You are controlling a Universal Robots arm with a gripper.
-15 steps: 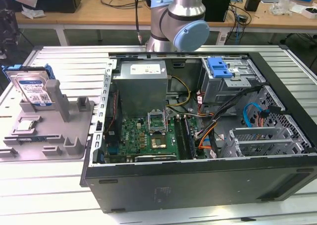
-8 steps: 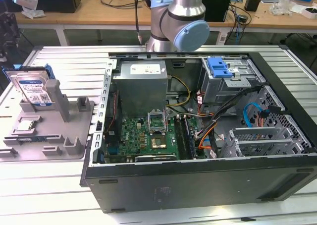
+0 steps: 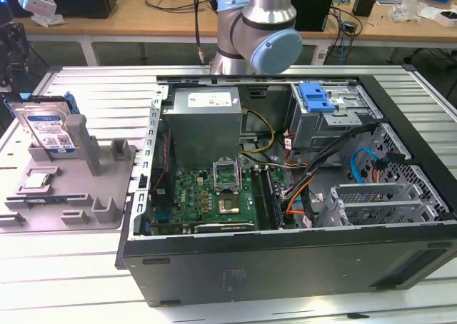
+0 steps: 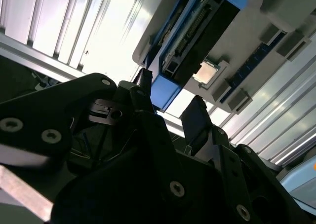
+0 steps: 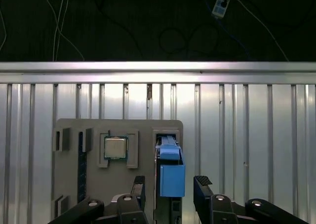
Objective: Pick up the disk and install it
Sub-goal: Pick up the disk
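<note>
The gripper should next grab the disk by the blue top edge of its carrier (image 5: 172, 177). The slot of the grey holder closes around the lower end of the disk.
The disk (image 3: 48, 128) stands on edge in a slot of the grey holder (image 3: 107, 188), at the exterior view's left. It is silver with a white-and-blue label and sits in a blue carrier. In the first wrist view the disk's blue carrier (image 5: 172, 177) lies between the two dark fingertips (image 5: 139, 184) of my gripper (image 5: 171, 187). The gripper is open, with a gap on each side of the carrier, and it holds nothing. The second wrist view gives the same picture: the disk (image 4: 170, 91) is framed by the open gripper (image 4: 170, 103).
A small square chip (image 5: 114, 148) rests in a pocket of the holder beside the disk. The open computer case (image 3: 285, 195) fills the exterior view's right, with a blue-latched drive cage (image 3: 318, 99) at its far corner. The ribbed metal table (image 3: 71, 267) carries both.
</note>
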